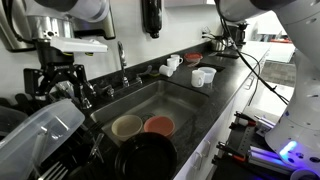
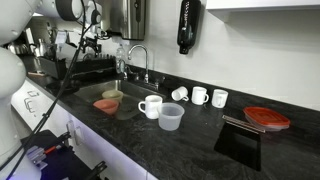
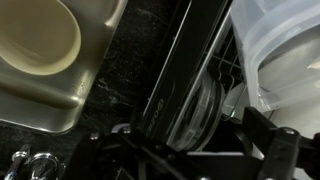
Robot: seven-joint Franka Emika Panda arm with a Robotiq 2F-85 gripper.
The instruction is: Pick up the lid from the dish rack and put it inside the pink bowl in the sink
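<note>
My gripper is to pick up the clear lid next, so that it can go into the pink bowl (image 1: 158, 125). It will hold the lid by its exposed rim, and the opposite edge will stay free to go in first.
The lid (image 3: 196, 108), round and clear, stands on edge in the black dish rack (image 3: 175, 70), next to the rack's black side. My gripper (image 3: 195, 150) is open, with a finger on each side of the lid and a gap at the right finger. In both exterior views the gripper (image 1: 60, 82) (image 2: 86, 42) hangs over the rack (image 1: 70, 150) (image 2: 95, 68) beside the sink (image 1: 150, 100) (image 2: 90, 95). The pink bowl (image 1: 158, 125) (image 2: 106, 105) sits in the sink next to a beige bowl (image 1: 127, 126) (image 3: 35, 40).
A large black pan (image 1: 147, 158) lies on the counter beside the sink's near end. A clear plastic container (image 1: 40, 130) (image 3: 280, 50) sits in the rack by the lid. The faucet (image 2: 140, 58), white mugs (image 2: 150, 106), a clear cup (image 2: 171, 117) and a food container with a red lid (image 2: 266, 118) stand on the black counter.
</note>
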